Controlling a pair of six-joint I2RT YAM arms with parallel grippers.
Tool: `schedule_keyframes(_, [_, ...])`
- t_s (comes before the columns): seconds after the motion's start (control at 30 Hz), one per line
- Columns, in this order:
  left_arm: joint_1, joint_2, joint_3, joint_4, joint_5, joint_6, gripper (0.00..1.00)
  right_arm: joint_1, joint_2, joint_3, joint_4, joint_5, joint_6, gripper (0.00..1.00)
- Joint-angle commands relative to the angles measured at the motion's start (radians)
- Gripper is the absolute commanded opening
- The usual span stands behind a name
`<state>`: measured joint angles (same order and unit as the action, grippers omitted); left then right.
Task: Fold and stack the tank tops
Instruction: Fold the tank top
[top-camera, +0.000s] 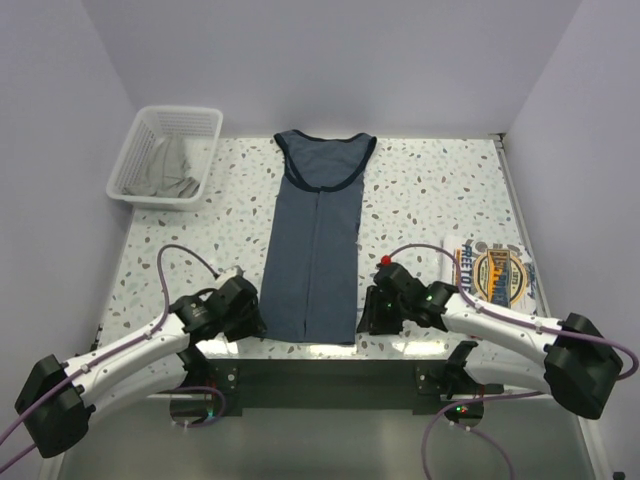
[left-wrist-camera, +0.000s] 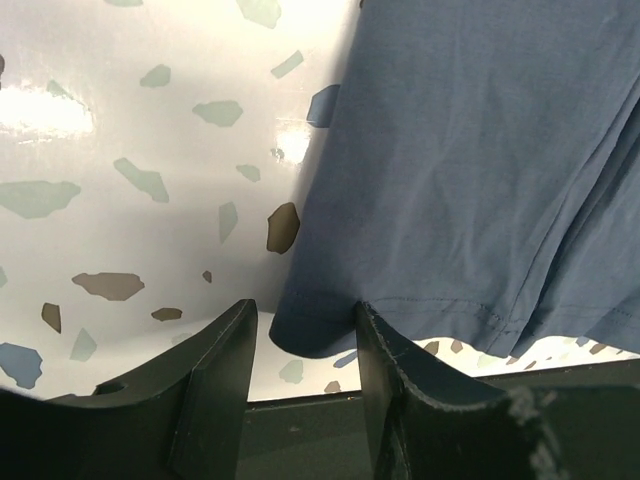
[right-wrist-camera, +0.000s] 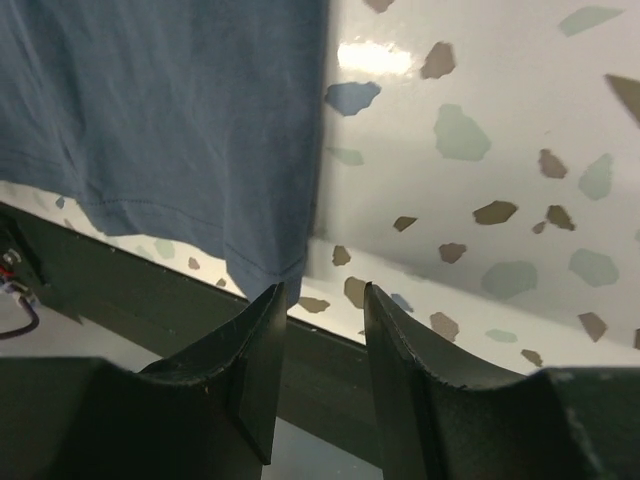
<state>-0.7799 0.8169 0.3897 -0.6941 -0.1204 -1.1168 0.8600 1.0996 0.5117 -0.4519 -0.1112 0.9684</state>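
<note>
The right gripper should next grab the slate-blue tank top's near hem corner (top-camera: 351, 338) (right-wrist-camera: 277, 277), opposite the left gripper's corner, so that the hem can be folded toward the neck.
The slate-blue tank top (top-camera: 316, 240) lies flat in a long narrow strip down the middle of the table, neck at the far end. My left gripper (top-camera: 254, 322) is at its near left corner. In the left wrist view that corner (left-wrist-camera: 312, 335) sits between the open fingers (left-wrist-camera: 222, 385), which are not clamped on it. My right gripper (top-camera: 368, 320) is at the near right corner. It is open too, and the hem corner (right-wrist-camera: 268, 262) just meets the tip of its left finger (right-wrist-camera: 255, 345). The white tank top (top-camera: 495, 272) lies folded at the right, round graphic up.
A white mesh basket (top-camera: 142, 128) with grey cloth in it stands at the far left corner. The speckled table (top-camera: 430, 190) ends in a dark front edge (right-wrist-camera: 330, 350) right under both grippers. Walls close in the back and both sides.
</note>
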Motion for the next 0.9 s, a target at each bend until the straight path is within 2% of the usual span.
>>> schedule_keyframes(0.0, [0.007, -0.009, -0.005, -0.031, 0.004, -0.038, 0.49, 0.028, 0.003, -0.010, 0.041, -0.039, 0.045, 0.41])
schedule_keyframes(0.47, [0.005, -0.024, -0.045, -0.001, 0.002, -0.040, 0.42, 0.119, 0.066, -0.044, 0.143, -0.027, 0.136, 0.40])
schedule_keyframes(0.87, [0.005, -0.005, -0.049, 0.011, -0.001, -0.041, 0.38, 0.131, -0.010, -0.021, 0.091, 0.039, 0.151, 0.40])
